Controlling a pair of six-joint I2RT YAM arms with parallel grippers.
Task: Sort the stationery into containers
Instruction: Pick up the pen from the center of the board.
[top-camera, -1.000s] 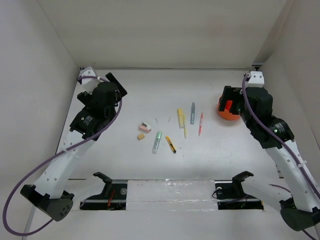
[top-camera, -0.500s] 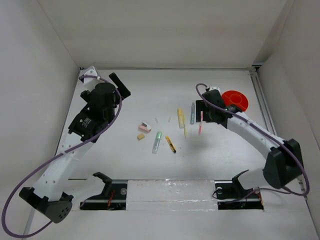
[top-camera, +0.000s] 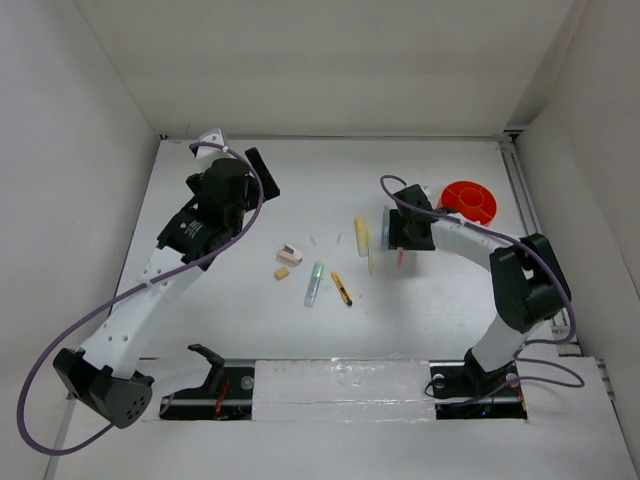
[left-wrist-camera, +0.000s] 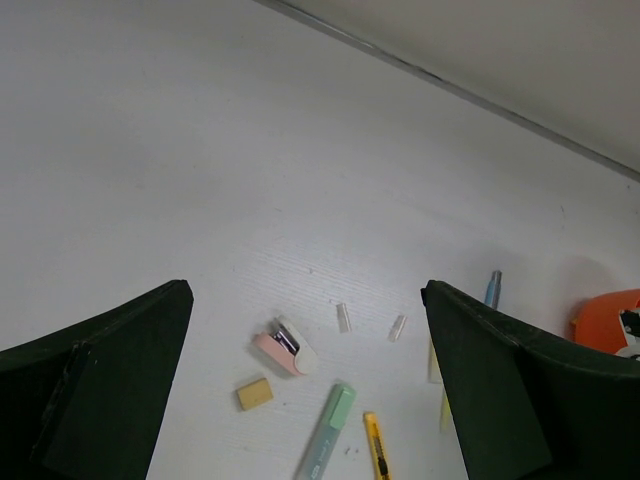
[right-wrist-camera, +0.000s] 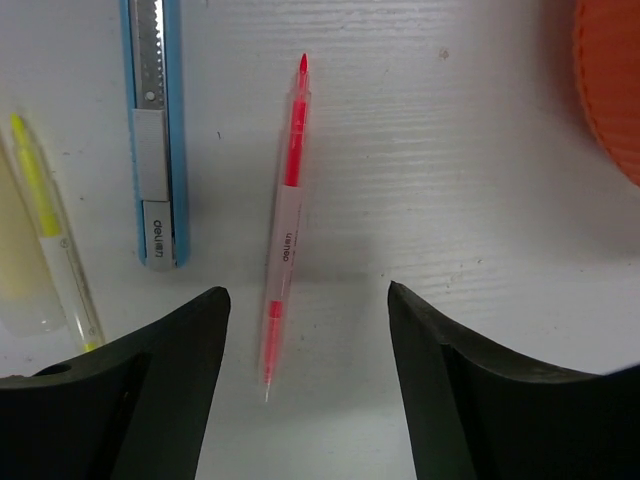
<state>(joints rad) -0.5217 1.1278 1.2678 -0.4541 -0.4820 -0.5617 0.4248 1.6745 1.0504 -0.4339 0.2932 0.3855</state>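
The red pen (right-wrist-camera: 285, 220) would stay lying flat if the robot lifted its right gripper now, since white table shows between each spread finger and the pen.
The red pen (right-wrist-camera: 285, 220) lies flat on the table. My right gripper (right-wrist-camera: 307, 290) hangs low over its near end, open, one finger on each side, neither touching it. From above, that gripper (top-camera: 405, 232) hides most of the pen. Beside it lie a grey-blue cutter-like pen (right-wrist-camera: 155, 130), a thin yellow pen (right-wrist-camera: 55, 240) and a yellow marker (top-camera: 361, 236). The orange pot (top-camera: 469, 202) stands to the right. My left gripper (left-wrist-camera: 306, 290) is open and empty, high above the pink eraser (left-wrist-camera: 285, 347), tan eraser (left-wrist-camera: 254, 393), pale green marker (left-wrist-camera: 328, 430) and yellow-black pen (left-wrist-camera: 375, 447).
Two small clear caps (left-wrist-camera: 343, 317) lie on the table between the erasers and the yellow marker. White walls close in the table on the left, back and right. A rail (top-camera: 340, 385) with the arm bases runs along the near edge.
My right arm swung left from above the orange pot down over the red pen, and its jaws have narrowed. The left arm moved a little right and farther back.
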